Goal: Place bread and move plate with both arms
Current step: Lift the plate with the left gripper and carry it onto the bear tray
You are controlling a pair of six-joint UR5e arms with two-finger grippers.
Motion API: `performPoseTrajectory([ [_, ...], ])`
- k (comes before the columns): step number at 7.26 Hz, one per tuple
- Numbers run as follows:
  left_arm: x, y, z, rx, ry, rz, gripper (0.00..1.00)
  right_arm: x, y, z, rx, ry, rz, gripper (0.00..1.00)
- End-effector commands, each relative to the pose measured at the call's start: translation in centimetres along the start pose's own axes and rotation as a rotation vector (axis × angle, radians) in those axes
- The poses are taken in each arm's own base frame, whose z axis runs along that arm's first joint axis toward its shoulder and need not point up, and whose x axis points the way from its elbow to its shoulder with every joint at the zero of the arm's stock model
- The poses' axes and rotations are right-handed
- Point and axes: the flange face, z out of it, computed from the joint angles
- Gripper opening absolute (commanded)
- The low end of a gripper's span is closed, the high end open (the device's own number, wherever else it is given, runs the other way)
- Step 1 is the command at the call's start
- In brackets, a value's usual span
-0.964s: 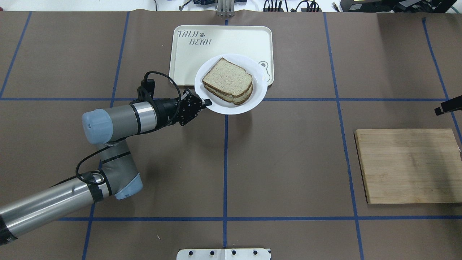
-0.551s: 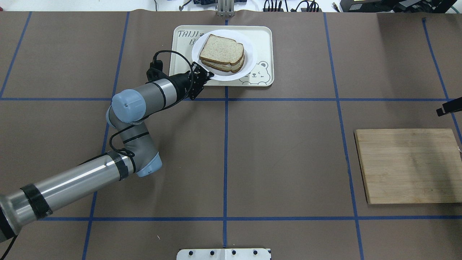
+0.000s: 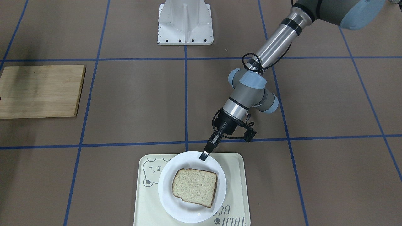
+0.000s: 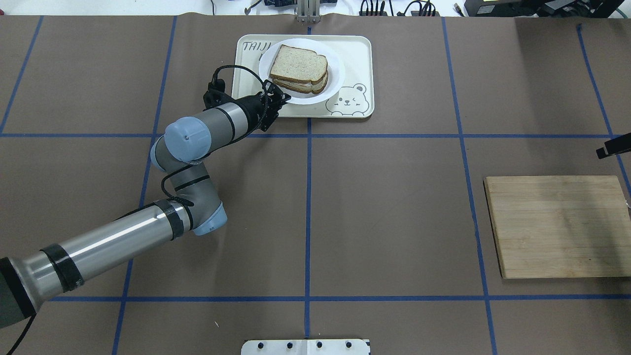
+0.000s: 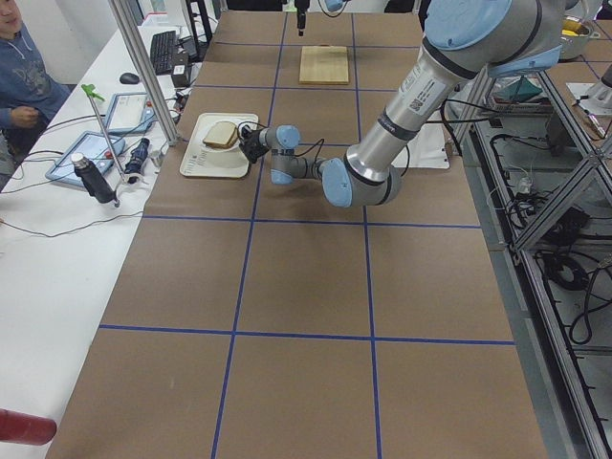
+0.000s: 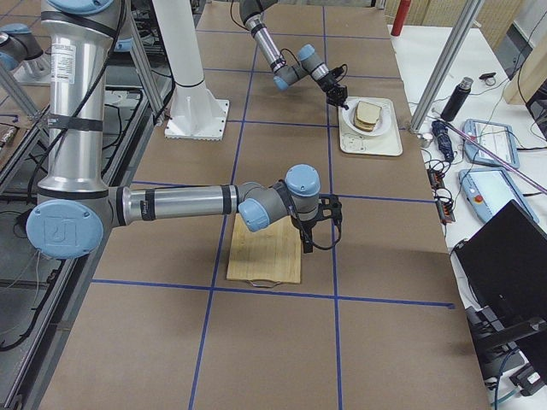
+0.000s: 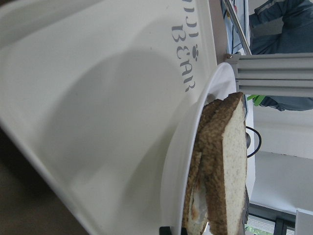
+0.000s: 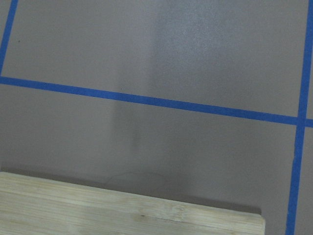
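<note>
The white plate's base (image 3: 188, 212) is inside the cream tray's rim (image 3: 243, 180), so the plate would stay resting there and I will open my left gripper.
The white plate (image 4: 335, 74) is over the cream bear tray (image 4: 357, 54), and I cannot tell whether it rests on it. On the plate lies the bread (image 4: 298, 63), the top slice of a stack with a pale filling under it. My left gripper (image 4: 283, 97) is shut on the plate's near rim; from the front its fingertips (image 3: 204, 155) pinch the rim of the plate (image 3: 188, 213). In the left wrist view the bread (image 7: 230, 161) sits on the plate (image 7: 181, 147) above the tray (image 7: 98, 98). My right gripper (image 4: 613, 145) shows only partly at the table's right edge; I cannot tell its state.
A wooden cutting board (image 4: 559, 227) lies at the right, with the right arm beside its far edge. The white pedestal (image 3: 185, 23) stands at the robot's side of the table. A person sits beyond the table's far side (image 5: 19, 67).
My left arm has carried the plate with the bread from the tray's near edge further over the tray, away from the robot and slightly left. The right gripper has not moved.
</note>
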Motion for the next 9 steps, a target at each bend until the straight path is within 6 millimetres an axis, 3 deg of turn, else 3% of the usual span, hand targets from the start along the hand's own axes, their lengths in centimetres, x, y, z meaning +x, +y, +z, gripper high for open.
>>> performPoseTrajectory([
  [1,0.0,0.1,0.4,0.007,-0.004,0.0,0.0,0.1,0.0,0.0,0.0,0.001,0.003,1.0],
  [2,-0.1,0.0,0.4,0.007,-0.007,0.001,0.0,0.0,0.0,0.0,0.0,0.001,0.003,1.0],
  [3,-0.1,0.0,0.4,0.007,-0.007,0.002,0.16,0.0,0.0,-0.2,0.002,-0.001,0.006,1.0],
  [4,-0.1,0.2,0.4,0.004,-0.006,0.002,0.51,-0.1,0.0,-0.1,0.001,-0.001,0.005,1.0],
  [5,0.1,0.2,0.4,0.001,-0.006,0.002,0.63,-0.1,-0.1,-0.1,0.001,-0.001,0.005,1.0],
  [6,0.3,0.3,0.1,-0.011,-0.001,0.002,0.64,-0.1,-0.1,-0.1,0.001,-0.001,0.005,1.0],
  [7,0.3,0.4,-1.7,-0.05,0.009,0.003,0.64,-0.2,-0.2,-0.1,0.003,-0.002,0.003,1.0],
  [9,0.0,-0.8,-7.4,-0.13,0.032,0.003,0.64,-0.2,-0.5,-0.1,-0.001,0.001,0.007,1.0],
])
